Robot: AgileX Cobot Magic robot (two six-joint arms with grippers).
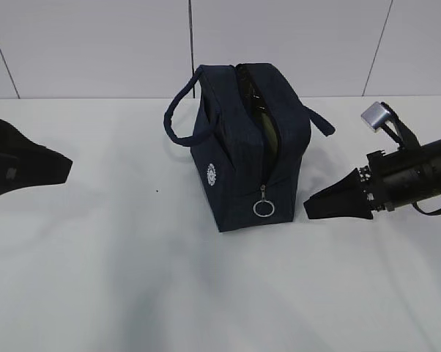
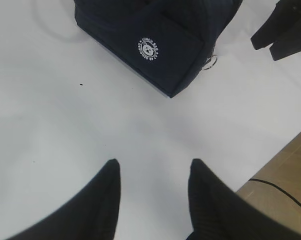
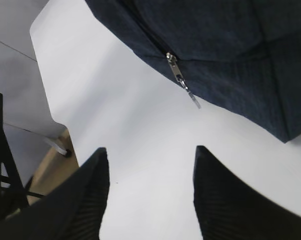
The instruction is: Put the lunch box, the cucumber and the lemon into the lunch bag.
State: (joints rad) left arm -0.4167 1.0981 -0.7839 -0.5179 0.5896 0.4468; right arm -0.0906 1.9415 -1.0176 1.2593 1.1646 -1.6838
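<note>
My right gripper reaches the silver ring pull next and grabs its free-hanging loop, since the zipper slider sits close against the bag's cloth.
The dark navy lunch bag stands upright mid-table, its white round logo and silver ring pull facing me. Its top zipper gapes and a strip of olive green shows inside; I cannot tell which item it is. The lunch box, cucumber and lemon are otherwise hidden. My left gripper is open and empty, well left of the bag, over bare table. My right gripper is open and empty, just right of the bag's lower corner.
The white table has a small dark speck. Its edge, the wooden floor and a cable show in the left wrist view. A black stand is beyond the table edge in the right wrist view. A white panelled wall stands behind.
</note>
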